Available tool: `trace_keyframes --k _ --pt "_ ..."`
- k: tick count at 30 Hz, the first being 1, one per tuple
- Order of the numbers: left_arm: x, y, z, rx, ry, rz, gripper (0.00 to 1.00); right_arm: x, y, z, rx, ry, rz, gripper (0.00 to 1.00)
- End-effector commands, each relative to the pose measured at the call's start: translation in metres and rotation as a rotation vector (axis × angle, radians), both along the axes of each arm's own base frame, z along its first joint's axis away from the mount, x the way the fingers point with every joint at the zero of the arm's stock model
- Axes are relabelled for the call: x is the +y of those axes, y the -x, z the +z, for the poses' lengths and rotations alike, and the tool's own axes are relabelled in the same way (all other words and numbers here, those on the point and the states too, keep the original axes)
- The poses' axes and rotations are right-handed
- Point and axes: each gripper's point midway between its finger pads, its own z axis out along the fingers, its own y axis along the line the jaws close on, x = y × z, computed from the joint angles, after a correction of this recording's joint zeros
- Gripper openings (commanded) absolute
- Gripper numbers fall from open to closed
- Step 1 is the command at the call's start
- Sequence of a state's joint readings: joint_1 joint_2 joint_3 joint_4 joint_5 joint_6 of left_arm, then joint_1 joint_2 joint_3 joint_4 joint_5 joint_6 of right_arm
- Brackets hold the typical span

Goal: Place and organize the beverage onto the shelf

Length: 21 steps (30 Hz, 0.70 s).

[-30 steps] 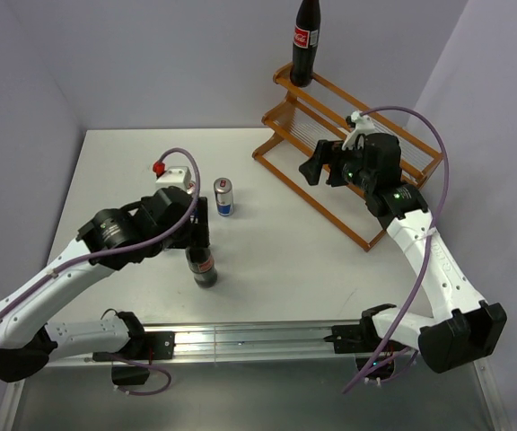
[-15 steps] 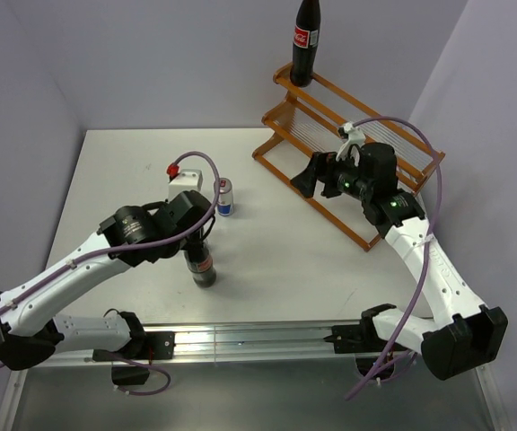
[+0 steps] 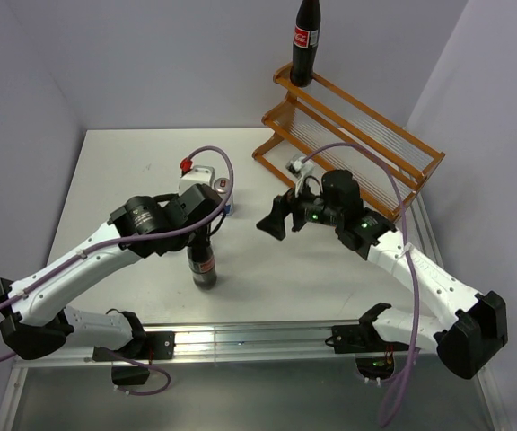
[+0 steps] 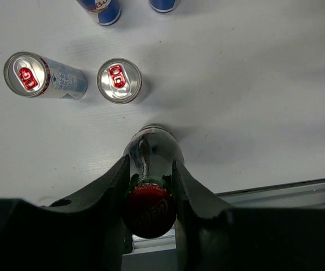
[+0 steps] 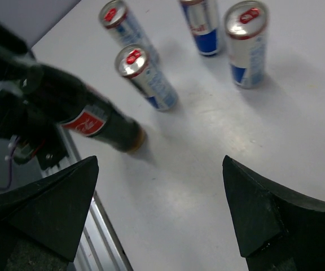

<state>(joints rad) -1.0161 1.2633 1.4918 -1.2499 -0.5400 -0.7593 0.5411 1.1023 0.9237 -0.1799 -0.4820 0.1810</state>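
The right gripper grips the cola bottle's body (image 3: 203, 266) near its red label next, below the bottle's held neck. This leaves the bottle's base free to stand on the shelf (image 3: 357, 148).
A dark cola bottle (image 3: 205, 269) with a red label stands upright near the table's front edge. My left gripper (image 3: 201, 244) is shut on its neck, just under the red cap (image 4: 149, 210), with one finger on each side. Several slim silver-blue cans stand behind it, among them a near can (image 4: 119, 81) and a left can (image 4: 26, 73); the right wrist view also shows a can (image 5: 143, 73) and the held bottle (image 5: 95, 121). My right gripper (image 3: 276, 215) hangs open and empty over the table's middle. A second cola bottle (image 3: 305, 40) stands on the left end of the shelf (image 3: 357, 148).
A metal rail (image 3: 240, 337) runs along the table's front edge, close in front of the held bottle. Purple cables loop over both arms. Grey walls close in the left, back and right sides. The shelf stands at an angle at the back right.
My left gripper has shut on the bottle's neck. My right arm has swung away from the shelf, left and down toward the table's middle, still open.
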Motion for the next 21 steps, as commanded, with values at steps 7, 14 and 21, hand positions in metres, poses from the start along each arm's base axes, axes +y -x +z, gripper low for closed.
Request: trace_keyframes --k 7,14,21 --pt "-0.047 -0.003 0.095 -0.190 0.305 -0.216 0.00 0.043 0.052 0.025 -0.274 -0.103 0.284 0.97" --pt "-0.070 0.004 0.127 -0.235 0.417 -0.345 0.00 0.060 0.072 0.018 -0.315 -0.157 0.375 0.95" --pt "-0.079 0.007 0.157 -0.285 0.479 -0.402 0.00 0.077 0.092 0.010 -0.329 -0.165 0.459 0.94"
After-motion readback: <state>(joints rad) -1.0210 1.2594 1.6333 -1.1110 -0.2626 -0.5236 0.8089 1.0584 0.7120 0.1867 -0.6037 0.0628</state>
